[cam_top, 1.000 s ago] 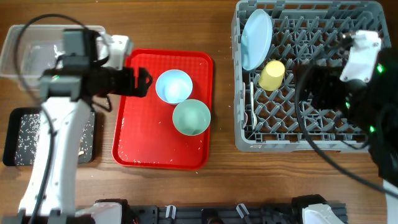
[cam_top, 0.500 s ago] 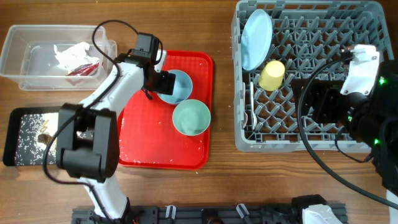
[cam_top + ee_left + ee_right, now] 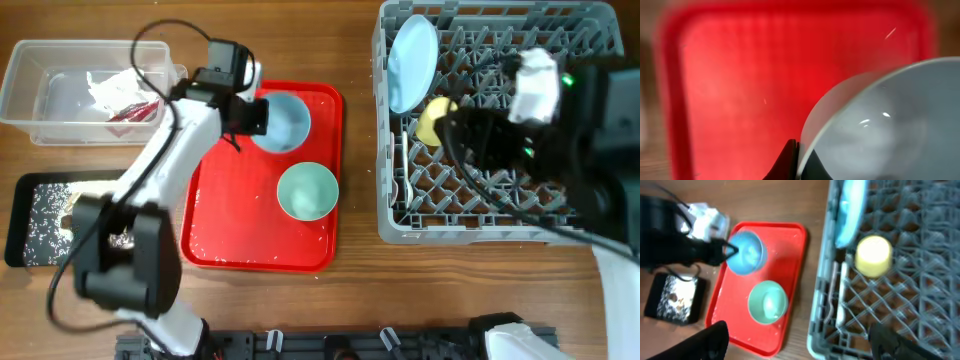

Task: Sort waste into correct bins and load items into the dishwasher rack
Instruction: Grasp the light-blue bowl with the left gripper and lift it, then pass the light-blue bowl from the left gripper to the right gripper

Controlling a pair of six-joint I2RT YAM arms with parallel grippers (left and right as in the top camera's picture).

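Observation:
My right gripper should grab the small pale blue bowl by its free rim facing the rack [image 3: 308,122] [image 3: 765,255], opposite my left gripper, to load it into the dishwasher rack.
My left gripper [image 3: 262,113] [image 3: 798,159] is shut on the rim of the small pale blue bowl [image 3: 284,120] [image 3: 890,125], over the far part of the red tray [image 3: 230,230]. The mint-green bowl [image 3: 307,189] [image 3: 767,301] sits on that tray just nearer. In the grey dishwasher rack [image 3: 400,226] [image 3: 816,305] the pale blue plate [image 3: 412,62] [image 3: 850,210] stands on edge, with the yellow cup [image 3: 430,120] [image 3: 873,255] upside down beside it. My right gripper [image 3: 468,135] [image 3: 802,345] hangs open above the rack, holding nothing.
The clear tub [image 3: 30,100] at the far left holds a white napkin [image 3: 115,85] and a red wrapper [image 3: 135,110]. Nearer on the left, the black tray [image 3: 35,215] [image 3: 675,300] holds crumbs and brown scraps. A white utensil [image 3: 405,165] lies along the rack's left side.
My left gripper has closed on the blue bowl's rim, and the bowl has shifted toward the tray's far edge. The right arm has swung left over the rack, partly covering the yellow cup.

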